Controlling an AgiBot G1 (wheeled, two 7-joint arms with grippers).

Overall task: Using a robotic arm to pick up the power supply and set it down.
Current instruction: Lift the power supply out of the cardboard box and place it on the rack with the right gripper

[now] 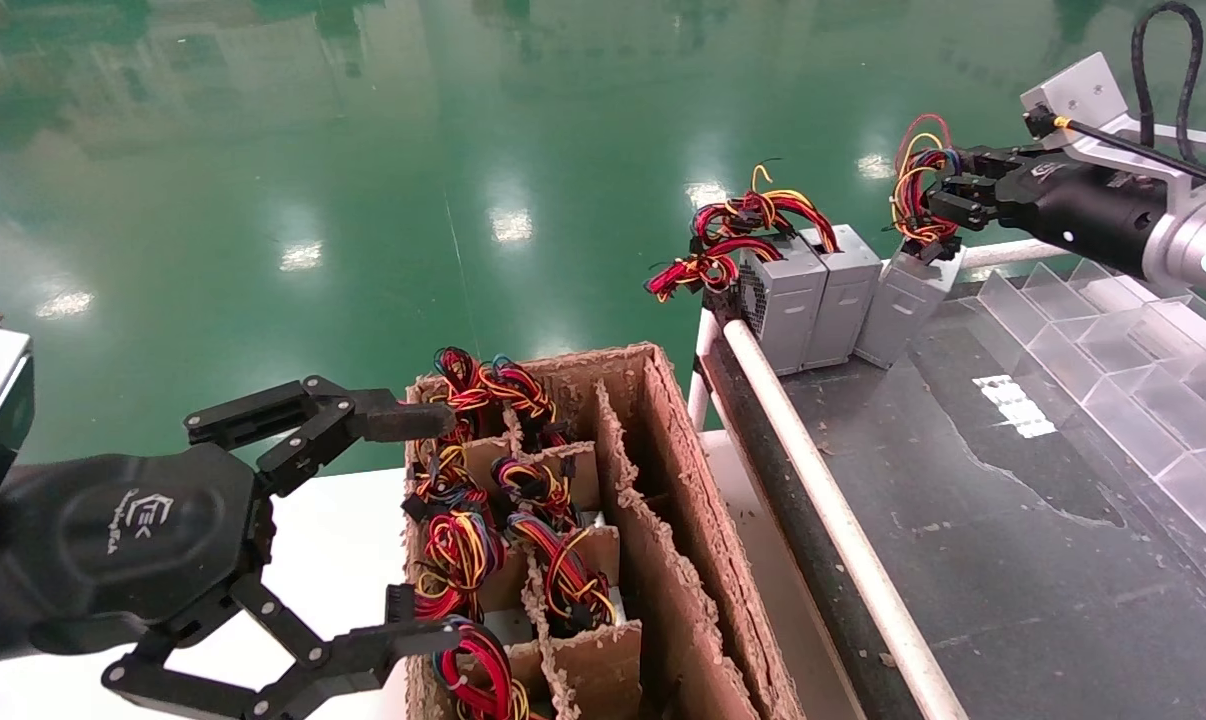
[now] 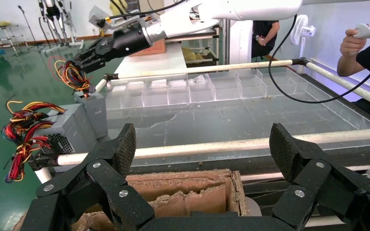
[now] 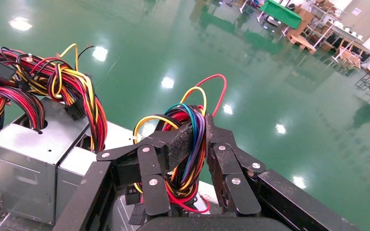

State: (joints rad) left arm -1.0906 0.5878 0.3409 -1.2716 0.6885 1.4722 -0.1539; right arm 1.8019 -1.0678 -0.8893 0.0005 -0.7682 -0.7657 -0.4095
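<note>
My right gripper is holding the power supply, with its grey case [image 1: 905, 312] at an angle beside the neighbouring grey power supplies. My right gripper needs to move it about 6 cm across, toward them, until it stands upright against them, and only then let go.
The power supply [image 1: 903, 300] is a small grey box that hangs tilted at the far edge of the dark table [image 1: 1013, 520]. Its lower corner is at the table's surface, beside two like boxes. My right gripper [image 1: 938, 195] is shut on its looped bundle of red, yellow, orange and blue wires [image 3: 189, 144]. In the right wrist view the fingers [image 3: 180, 139] pinch that loop, and the gripper [image 3: 200, 139] hides most of the box. The left wrist view shows this gripper [image 2: 84, 60] above the box [image 2: 96, 110]. My left gripper [image 1: 423, 528] stands open and empty over the cardboard box [image 2: 203, 147].
A worn cardboard box [image 1: 663, 480] with dividers holds several wired supplies. Two grey supplies [image 1: 813, 290] stand at the table's far corner. Clear plastic compartments [image 1: 1113, 350] line the right side. A white rail [image 1: 823, 500] edges the table. A person [image 2: 366, 48] stands beyond the table.
</note>
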